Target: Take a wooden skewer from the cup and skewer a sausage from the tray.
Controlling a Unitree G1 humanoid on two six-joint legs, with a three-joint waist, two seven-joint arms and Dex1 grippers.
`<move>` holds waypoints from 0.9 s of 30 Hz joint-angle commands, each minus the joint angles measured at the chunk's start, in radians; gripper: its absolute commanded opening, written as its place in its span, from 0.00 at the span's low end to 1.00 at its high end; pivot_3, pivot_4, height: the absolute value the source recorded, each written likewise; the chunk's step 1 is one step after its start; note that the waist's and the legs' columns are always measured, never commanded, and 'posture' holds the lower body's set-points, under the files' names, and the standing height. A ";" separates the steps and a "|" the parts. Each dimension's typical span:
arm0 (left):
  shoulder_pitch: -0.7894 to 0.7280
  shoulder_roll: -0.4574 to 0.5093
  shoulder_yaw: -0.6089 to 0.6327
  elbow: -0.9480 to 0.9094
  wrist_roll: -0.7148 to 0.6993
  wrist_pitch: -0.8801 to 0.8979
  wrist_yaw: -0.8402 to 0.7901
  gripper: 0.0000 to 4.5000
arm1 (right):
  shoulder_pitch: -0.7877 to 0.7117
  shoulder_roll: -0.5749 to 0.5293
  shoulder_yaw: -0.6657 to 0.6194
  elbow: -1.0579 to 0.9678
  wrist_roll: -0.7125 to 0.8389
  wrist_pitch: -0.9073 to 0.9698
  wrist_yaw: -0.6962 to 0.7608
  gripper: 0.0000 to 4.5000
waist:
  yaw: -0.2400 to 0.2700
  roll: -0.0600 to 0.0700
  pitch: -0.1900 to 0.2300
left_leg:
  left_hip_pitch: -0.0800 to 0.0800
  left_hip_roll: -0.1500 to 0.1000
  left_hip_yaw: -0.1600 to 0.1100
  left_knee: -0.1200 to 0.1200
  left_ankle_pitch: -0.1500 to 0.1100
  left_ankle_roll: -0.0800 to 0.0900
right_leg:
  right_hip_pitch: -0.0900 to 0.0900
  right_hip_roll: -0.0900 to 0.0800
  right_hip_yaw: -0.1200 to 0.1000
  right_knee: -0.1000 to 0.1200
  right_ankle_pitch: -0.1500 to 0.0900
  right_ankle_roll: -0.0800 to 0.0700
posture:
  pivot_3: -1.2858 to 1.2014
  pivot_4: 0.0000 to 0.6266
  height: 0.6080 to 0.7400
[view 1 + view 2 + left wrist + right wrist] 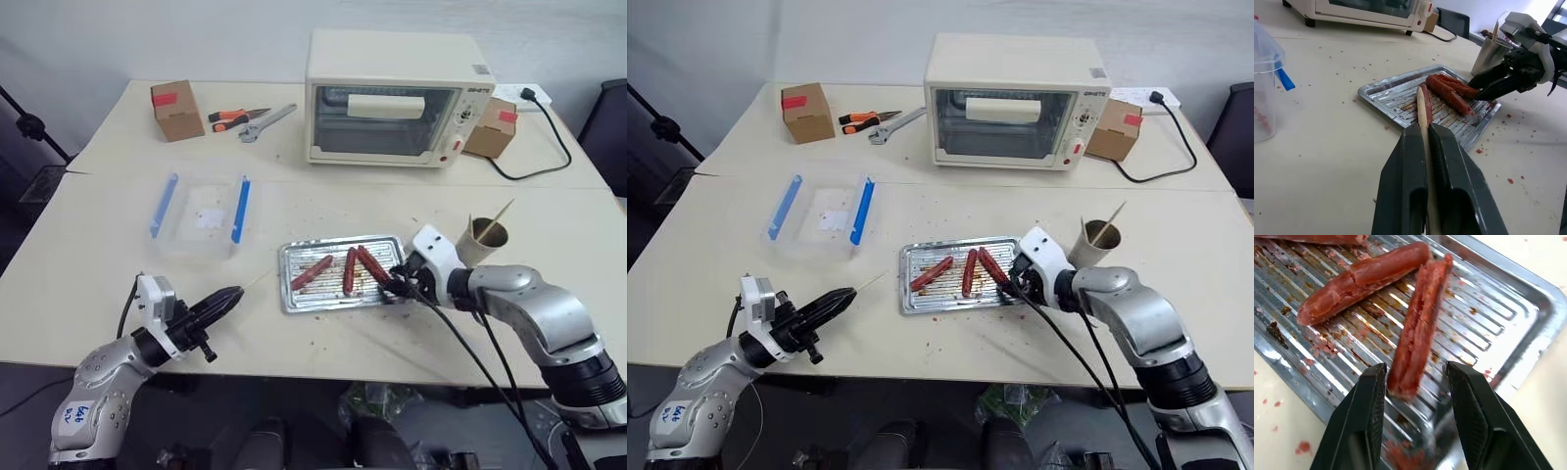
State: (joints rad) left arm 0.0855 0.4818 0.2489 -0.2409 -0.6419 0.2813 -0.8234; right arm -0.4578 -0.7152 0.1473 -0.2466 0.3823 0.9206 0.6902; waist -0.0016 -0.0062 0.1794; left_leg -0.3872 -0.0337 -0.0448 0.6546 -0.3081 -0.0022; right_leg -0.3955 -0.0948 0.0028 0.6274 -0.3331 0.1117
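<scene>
My right gripper grabs the sausage by its other end (1404, 387) next, to leave the sausage's split end (1439, 267) free for the skewer.
My left gripper (230, 297) is shut on a thin wooden skewer (1422, 117), which points level across the table toward the silver tray (299, 299). Three sausages (350, 270) lie on the tray. My right gripper (397, 282) is at the tray's right edge, tilted down, jaws apart. The near end of a split sausage (1418, 333) lies between its fingers (1369, 406), with a gap on one side. The metal cup (482, 242) stands just right of the tray, behind the right wrist. Another skewer (500, 213) sticks out of it.
A toaster oven (387, 98) stands at the back, its power cable (549, 147) curling to the right. A clear box with blue clips (201, 215) sits left of the tray. Two cardboard boxes (176, 110) and hand tools (250, 119) are far back. Red crumbs lie around the tray.
</scene>
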 commanded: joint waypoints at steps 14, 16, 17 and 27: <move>0.003 0.001 0.006 -0.034 0.000 -0.016 0.001 0.00 | -0.039 0.070 0.057 0.075 -0.110 -0.118 0.005 0.44 | -0.001 0.000 0.000 | 0.000 0.000 0.000 -0.001 0.001 -0.001 | 0.000 0.000 0.000 0.000 0.000 0.000 | 0.52 0.24 1.00; 0.002 0.001 0.006 -0.034 0.000 -0.016 0.001 0.00 | -0.037 0.074 0.052 0.072 -0.110 -0.115 0.010 0.40 | -0.001 0.000 0.000 | 0.000 0.000 0.000 -0.001 0.001 -0.001 | 0.000 0.000 0.000 0.000 0.000 0.000 | 0.52 0.24 1.00; 0.000 0.001 0.006 -0.034 0.000 -0.015 0.002 0.00 | -0.037 0.077 0.046 0.070 -0.106 -0.111 0.011 0.36 | -0.001 0.000 0.000 | 0.000 0.000 0.000 -0.001 0.001 -0.001 | 0.000 0.000 0.000 0.000 0.000 0.000 | 0.52 0.24 1.00; -0.001 0.008 0.009 -0.047 -0.005 -0.011 0.000 0.00 | -0.018 0.008 -0.042 0.033 -0.080 -0.188 0.078 0.11 | 0.000 0.000 0.000 | 0.000 0.000 0.000 -0.001 0.001 -0.001 | 0.000 0.000 0.000 0.000 0.000 0.000 | 0.52 0.24 1.00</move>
State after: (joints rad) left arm 0.0852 0.4819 0.2484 -0.2468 -0.6414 0.2807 -0.8210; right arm -0.4769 -0.6767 0.1672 -0.1692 0.2913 0.7739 0.7404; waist -0.0013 -0.0061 0.1794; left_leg -0.3872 -0.0341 -0.0445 0.6539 -0.3076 -0.0028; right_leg -0.3959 -0.0950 0.0029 0.6274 -0.3331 0.1117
